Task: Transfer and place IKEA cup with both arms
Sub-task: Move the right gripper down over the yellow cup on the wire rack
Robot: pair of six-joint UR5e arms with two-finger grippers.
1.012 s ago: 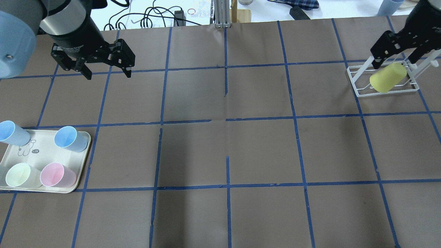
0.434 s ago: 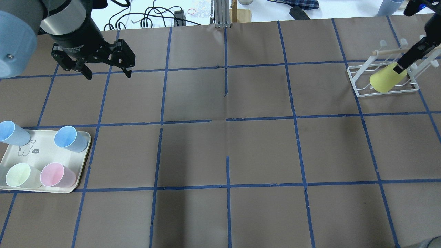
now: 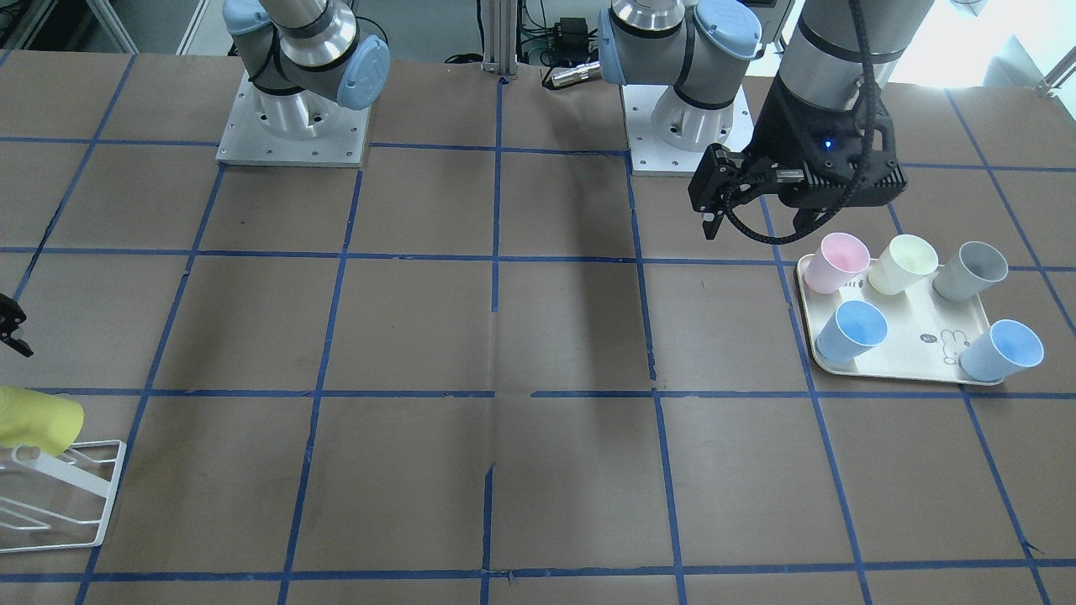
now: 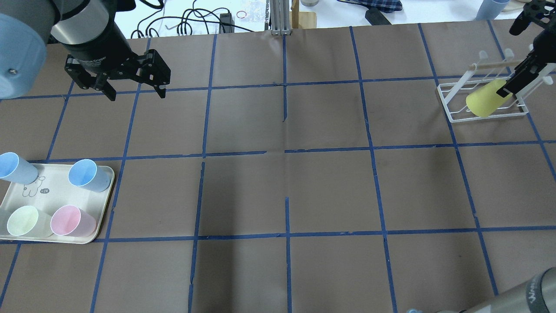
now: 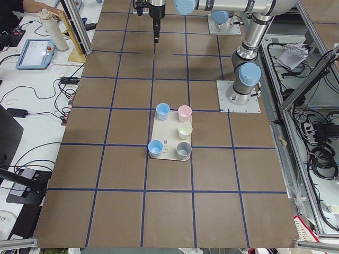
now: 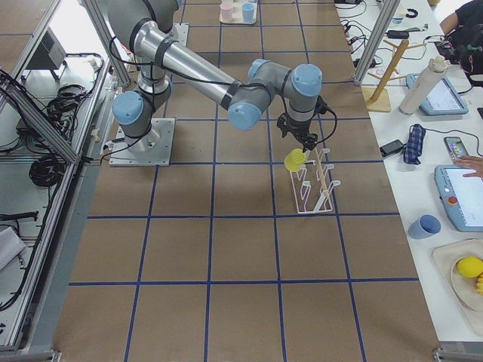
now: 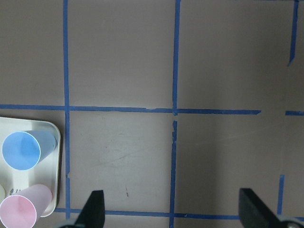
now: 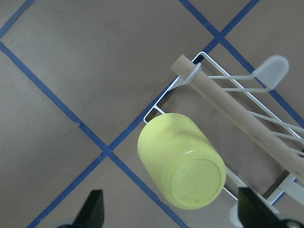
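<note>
The lemon-yellow cup will go across to my other arm, so my right gripper will next grab it by its base end point(image 8: 192, 178).
The lemon-yellow IKEA cup point(image 4: 485, 101) hangs tilted, base up, on a white wire rack point(image 4: 451, 114) at the table's far right. It also shows in the right wrist view point(image 8: 183, 161) and the front view point(image 3: 34, 416). My right gripper point(image 8: 173, 213) is open just above the cup's base and holds nothing; its black fingertips point(image 4: 506, 89) reach the cup's upper end in the overhead view. My left gripper point(image 4: 135, 92) is open and empty, hovering above the table's far left beyond the tray.
A cream tray point(image 4: 108, 191) at the left front holds two light blue cups point(image 4: 87, 174), a pale cream cup point(image 4: 24, 220), a pink cup point(image 4: 69, 220) and a grey cup point(image 3: 971, 270). The rack has a wooden bar point(image 8: 237, 118) and white pegs.
My right gripper has turned and shifted toward the right edge of the overhead view, so only its fingertips reach the cup now. The cup, rack and left arm have not moved.
</note>
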